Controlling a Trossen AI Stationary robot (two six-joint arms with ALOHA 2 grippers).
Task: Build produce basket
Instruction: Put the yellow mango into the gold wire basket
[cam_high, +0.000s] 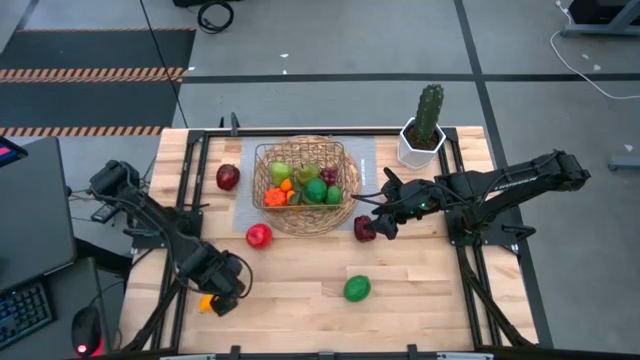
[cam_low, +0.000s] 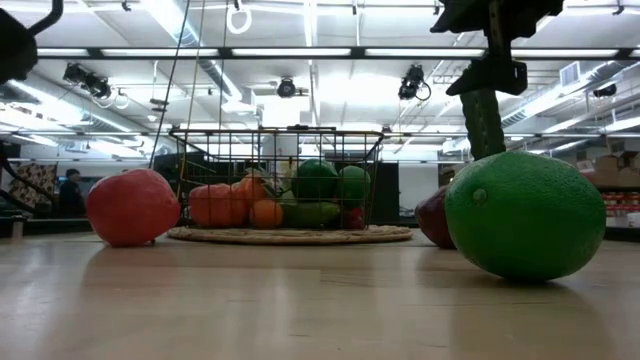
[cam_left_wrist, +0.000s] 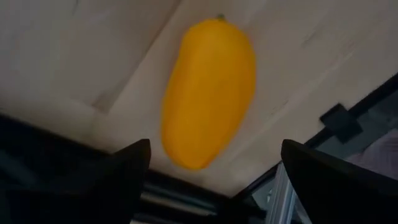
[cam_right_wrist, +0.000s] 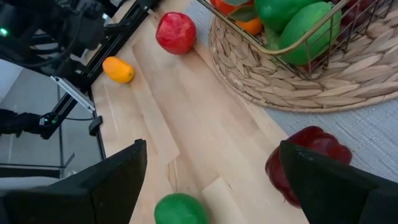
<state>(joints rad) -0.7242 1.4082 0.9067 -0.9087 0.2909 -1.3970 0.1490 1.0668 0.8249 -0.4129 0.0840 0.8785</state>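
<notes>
The wire basket (cam_high: 303, 178) needs to be filled. My left gripper should grab the yellow mango by its plump sides next.
The basket (cam_high: 300, 188), wire-sided on a round woven base, stands at the table's far middle with green, orange and purple produce inside. My left gripper (cam_high: 226, 292) is open at the near left, pointing steeply down over a yellow mango (cam_left_wrist: 208, 93) that lies on the wood just ahead of its fingertips (cam_left_wrist: 211, 168). My right gripper (cam_high: 383, 216) hangs open beside the basket's right side, above a dark red fruit (cam_right_wrist: 308, 162). Loose on the table lie two red apples (cam_high: 228, 177) (cam_high: 259, 236) and a green lime (cam_high: 357, 288).
A green cactus in a white pot (cam_high: 423, 130) stands at the far right. Dark rails (cam_high: 185, 190) run along both sides of the table. Bare wood lies between the lime and the near edge. The basket rests on a grey mat (cam_high: 365, 160).
</notes>
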